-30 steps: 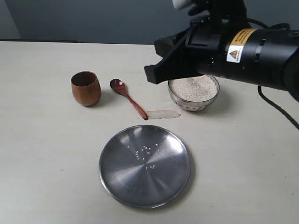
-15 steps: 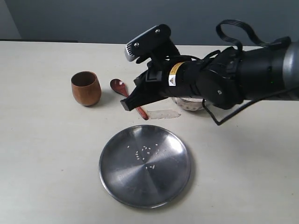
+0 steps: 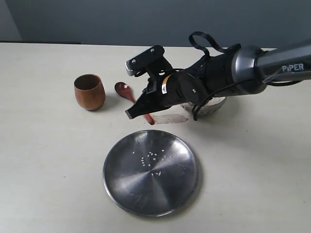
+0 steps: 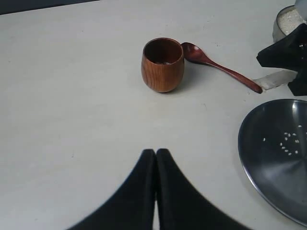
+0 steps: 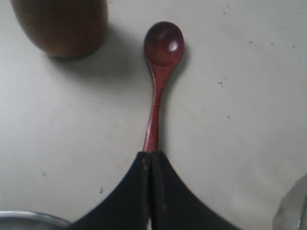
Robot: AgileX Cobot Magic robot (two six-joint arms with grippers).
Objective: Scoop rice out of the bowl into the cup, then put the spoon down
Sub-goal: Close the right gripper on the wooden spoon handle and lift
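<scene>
I need to scoop rice from the bowl into the cup (image 3: pixel 89 91), so next I should grab the spoon by its handle's tail end (image 3: pixel 149 120) with my right gripper.
The reddish-brown spoon (image 3: pixel 125 91) lies flat on the table between the wooden cup (image 3: pixel 89 91) and the steel bowl (image 3: pixel 214 105). My right arm hides most of the bowl. My right gripper (image 3: pixel 131 113) is shut, its tips low over the spoon's handle (image 5: pixel 153 120) near the tail end; the head (image 5: pixel 164 43) points away from it. I cannot tell whether the tips touch the handle. Rice (image 4: pixel 291 19) fills the bowl (image 4: pixel 278 28). My left gripper (image 4: pixel 155 152) is shut, empty, well short of the cup (image 4: pixel 163 64).
A larger flat steel plate (image 3: pixel 121 187) sits at the front with several stray grains (image 3: pixel 150 158) on it. A strip of clear tape (image 3: pixel 171 118) lies at the spoon's tail end. The table's far edge runs behind the bowl.
My right arm has swung down and to the left, from above the bowl to the spoon's handle. It now covers the bowl. Spoon, cup and plate have not moved.
</scene>
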